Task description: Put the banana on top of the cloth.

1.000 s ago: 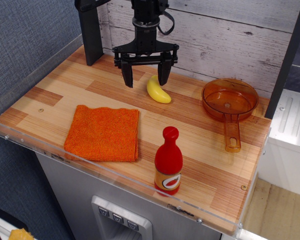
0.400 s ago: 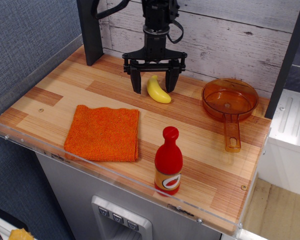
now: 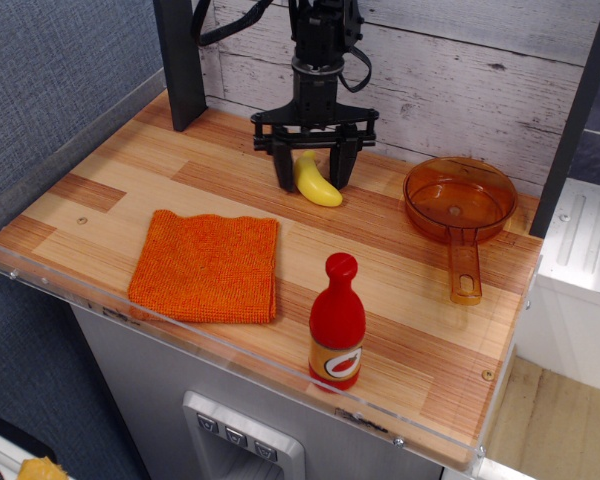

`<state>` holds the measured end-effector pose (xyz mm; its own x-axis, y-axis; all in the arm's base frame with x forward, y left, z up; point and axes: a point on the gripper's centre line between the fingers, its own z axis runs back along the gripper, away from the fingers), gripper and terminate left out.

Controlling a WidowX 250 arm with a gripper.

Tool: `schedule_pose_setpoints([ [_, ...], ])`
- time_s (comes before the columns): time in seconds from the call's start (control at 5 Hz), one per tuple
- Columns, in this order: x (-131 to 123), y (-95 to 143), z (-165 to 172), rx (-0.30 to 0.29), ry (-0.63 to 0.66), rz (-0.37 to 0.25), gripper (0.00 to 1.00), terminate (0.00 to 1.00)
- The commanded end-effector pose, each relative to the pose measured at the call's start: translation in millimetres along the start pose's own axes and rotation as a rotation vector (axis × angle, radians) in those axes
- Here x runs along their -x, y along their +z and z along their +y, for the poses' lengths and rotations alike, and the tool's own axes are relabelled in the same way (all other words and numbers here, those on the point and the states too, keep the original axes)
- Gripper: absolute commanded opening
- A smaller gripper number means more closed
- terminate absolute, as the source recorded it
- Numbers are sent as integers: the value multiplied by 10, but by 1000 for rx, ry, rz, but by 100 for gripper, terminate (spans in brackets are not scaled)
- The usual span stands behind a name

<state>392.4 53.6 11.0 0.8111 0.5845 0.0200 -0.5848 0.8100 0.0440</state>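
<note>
Next, my gripper grabs the banana by its stem half. Then I put the banana on top of the cloth.
The yellow toy banana lies on the wooden table near the back wall. My gripper is open and lowered over it, one dark finger on each side of the banana's upper end; I see no grip on it. The orange cloth lies flat near the front left of the table, well apart from the banana and the gripper.
A red sauce bottle stands near the front edge. A translucent orange pan sits at the back right, handle pointing forward. A dark post stands at the back left. A clear rim runs along the table's left and front edges.
My gripper has moved right and down from beside the banana until its fingers straddle the banana, and the fingers have narrowed somewhat. The banana, cloth, bottle and pan have not moved.
</note>
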Motion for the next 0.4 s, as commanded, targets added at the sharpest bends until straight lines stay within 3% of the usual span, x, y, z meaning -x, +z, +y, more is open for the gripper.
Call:
schedule_pose_setpoints([
  [0.0,-22,303,65,24,35,-77,0,0],
  [0.2,30,396,123,-30,5,-87,0,0],
])
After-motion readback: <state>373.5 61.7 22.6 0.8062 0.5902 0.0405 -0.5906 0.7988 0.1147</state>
